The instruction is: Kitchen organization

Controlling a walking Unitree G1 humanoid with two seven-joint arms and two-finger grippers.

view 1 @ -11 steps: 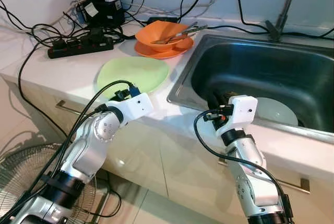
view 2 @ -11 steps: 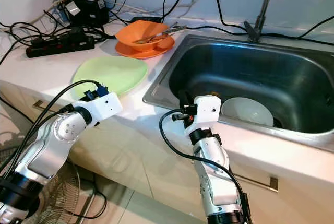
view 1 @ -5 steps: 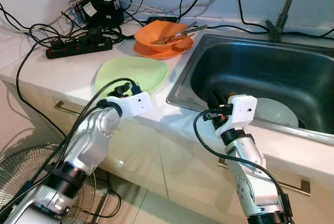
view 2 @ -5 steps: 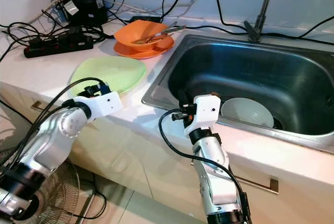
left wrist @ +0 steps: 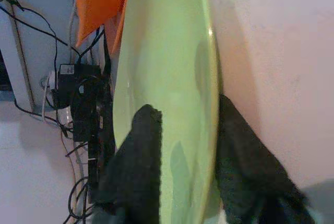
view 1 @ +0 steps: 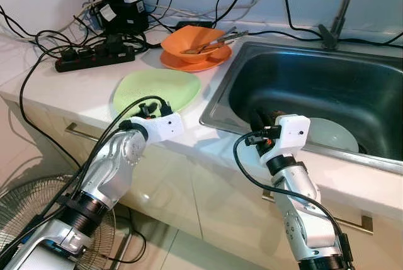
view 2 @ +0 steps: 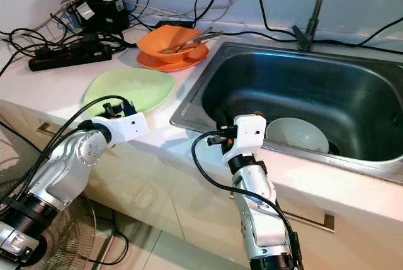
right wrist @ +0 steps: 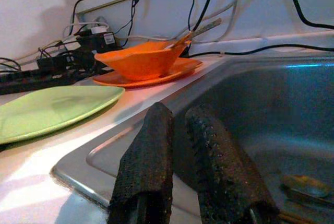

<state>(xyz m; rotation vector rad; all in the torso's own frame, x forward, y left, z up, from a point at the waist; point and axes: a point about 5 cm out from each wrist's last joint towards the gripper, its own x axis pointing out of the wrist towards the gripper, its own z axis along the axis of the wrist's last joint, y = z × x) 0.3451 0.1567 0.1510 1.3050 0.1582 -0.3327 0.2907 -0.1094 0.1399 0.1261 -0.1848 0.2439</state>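
My left gripper lifts the pale green plate by its thin raised rim next, since its broad green side spreads far wider than my fingers open.
A pale green plate lies flat on the white counter, left of the sink. My left gripper is at the plate's near edge. It is open in the left wrist view, with one finger over the plate and the other outside the rim. Behind the plate, an orange bowl holding utensils sits on an orange plate. My right gripper hangs just inside the sink's near wall, its fingers close together and holding nothing. A white dish lies in the basin.
A black power strip, adapters and tangled cables crowd the counter's back left. The faucet rises behind the sink. A floor fan stands low on the left beside the cabinet drawers. Something small rests on the basin floor.
My left arm has pushed forward and its wrist has settled at the green plate's near rim. The right arm has stayed still. The view shifted slightly.
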